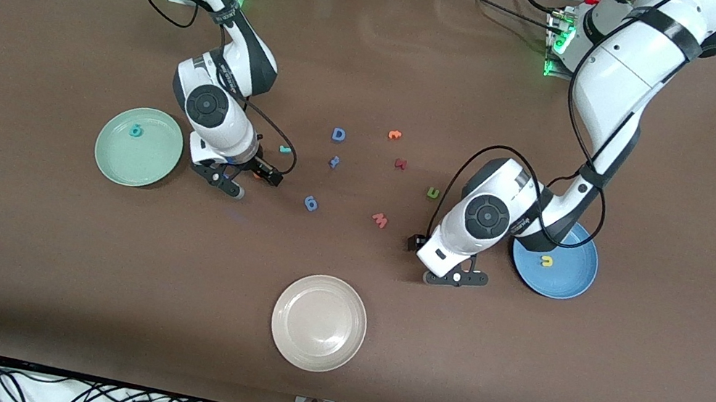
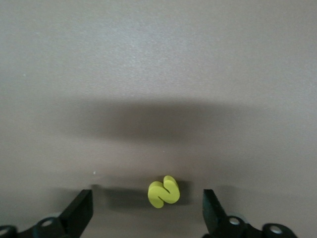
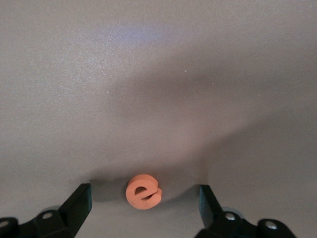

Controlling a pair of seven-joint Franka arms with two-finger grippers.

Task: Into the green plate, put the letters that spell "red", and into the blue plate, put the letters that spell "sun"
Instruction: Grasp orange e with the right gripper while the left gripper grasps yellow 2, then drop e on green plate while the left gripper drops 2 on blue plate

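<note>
The orange "e" is between my low fingers. My right gripper needs to close on the letter now.
My right gripper (image 1: 254,181) hangs low over the table beside the green plate (image 1: 115,160), open, with the orange "e" (image 3: 143,192) lying untouched between its fingers. A teal "d" (image 1: 136,131) lies in the green plate. The teal "r" (image 1: 284,149) sits on the table just past this gripper. My left gripper (image 1: 456,277) is low beside the blue plate (image 1: 572,283), open around the yellow "s" (image 2: 163,191), which rests on the table, not gripped. A yellow "u" (image 1: 546,261) lies in the blue plate. The olive "n" (image 1: 433,192) is on the table near the left arm's wrist.
Between the arms lie a blue "D" (image 1: 339,134), two small blue characters (image 1: 334,161) (image 1: 311,203), another orange letter (image 1: 394,135), a dark red letter (image 1: 400,163) and a pink "w" (image 1: 380,219). A cream-white plate (image 1: 314,352) stands nearest the front camera.
</note>
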